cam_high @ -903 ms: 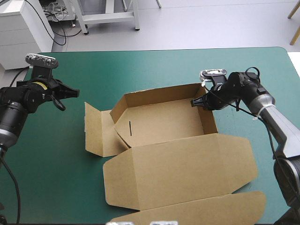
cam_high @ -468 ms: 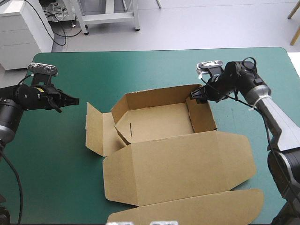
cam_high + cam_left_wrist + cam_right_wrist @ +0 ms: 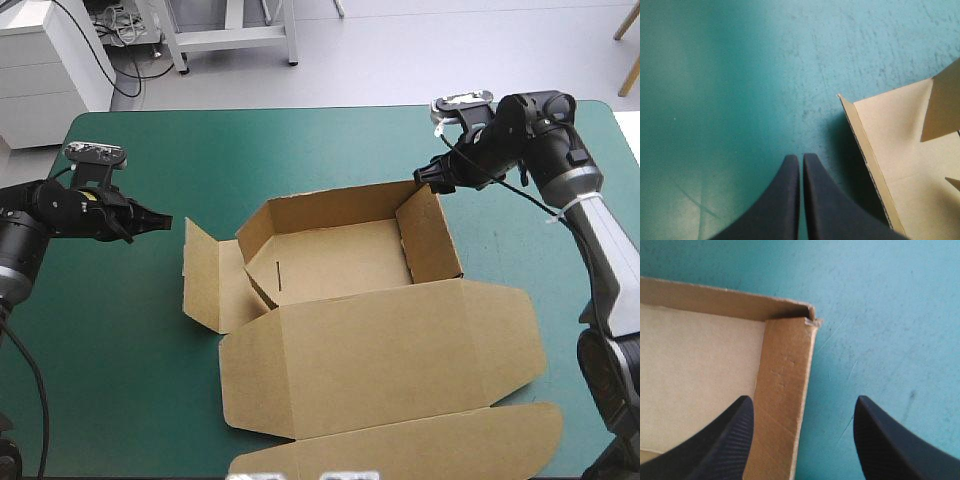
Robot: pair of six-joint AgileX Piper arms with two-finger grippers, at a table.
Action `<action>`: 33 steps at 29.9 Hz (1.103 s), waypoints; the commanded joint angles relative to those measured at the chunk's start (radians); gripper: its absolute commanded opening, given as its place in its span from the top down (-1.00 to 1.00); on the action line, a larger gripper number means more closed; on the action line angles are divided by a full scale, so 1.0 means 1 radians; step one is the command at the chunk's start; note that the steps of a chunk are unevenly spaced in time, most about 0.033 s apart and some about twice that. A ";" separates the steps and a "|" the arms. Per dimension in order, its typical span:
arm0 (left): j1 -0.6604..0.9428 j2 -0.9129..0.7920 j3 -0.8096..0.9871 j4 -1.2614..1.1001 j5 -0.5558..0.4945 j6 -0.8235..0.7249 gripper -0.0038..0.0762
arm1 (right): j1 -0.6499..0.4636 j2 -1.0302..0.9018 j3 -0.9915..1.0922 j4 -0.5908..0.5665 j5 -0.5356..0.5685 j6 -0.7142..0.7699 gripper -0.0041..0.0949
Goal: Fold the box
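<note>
My right gripper grabs the box's raised side by its top edge (image 3: 446,232) next, so that the box (image 3: 340,262) stays steady for folding.
The brown box (image 3: 340,262) lies mid-table as an open tray, with its far wall and its right wall (image 3: 432,235) raised. Its lid (image 3: 390,350) lies flat toward the near edge, and a side flap (image 3: 205,275) stands half up at the left. My right gripper (image 3: 425,178) hovers open at the tray's far right corner. In the right wrist view that gripper (image 3: 802,400) holds nothing, and the right wall's top edge (image 3: 785,385) runs between its fingers. My left gripper (image 3: 165,220) is shut and empty, just left of the side flap (image 3: 900,165), as the left wrist view (image 3: 797,157) shows.
The teal-green cover (image 3: 300,150) runs from the tray to the table's far edge. The table's right edge (image 3: 625,150) is close behind my right arm. A long front flap (image 3: 420,450) of the lid reaches almost to the near edge.
My right gripper has opened and drawn back from inside the tray to its far right corner. The right wall now stands upright. My left gripper has edged toward the side flap.
</note>
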 commanded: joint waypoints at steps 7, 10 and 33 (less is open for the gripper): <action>0.000 -0.031 -0.028 -0.071 -0.013 -0.030 0.88 | -0.002 0.003 0.152 0.086 -0.068 -0.018 -0.20; 0.000 -0.031 -0.028 -0.071 0.006 -0.030 0.88 | -0.002 0.039 0.152 0.080 -0.069 -0.018 -0.20; -0.001 -0.031 -0.028 -0.073 0.046 -0.031 0.77 | -0.061 0.021 0.106 0.098 -0.020 -0.042 0.95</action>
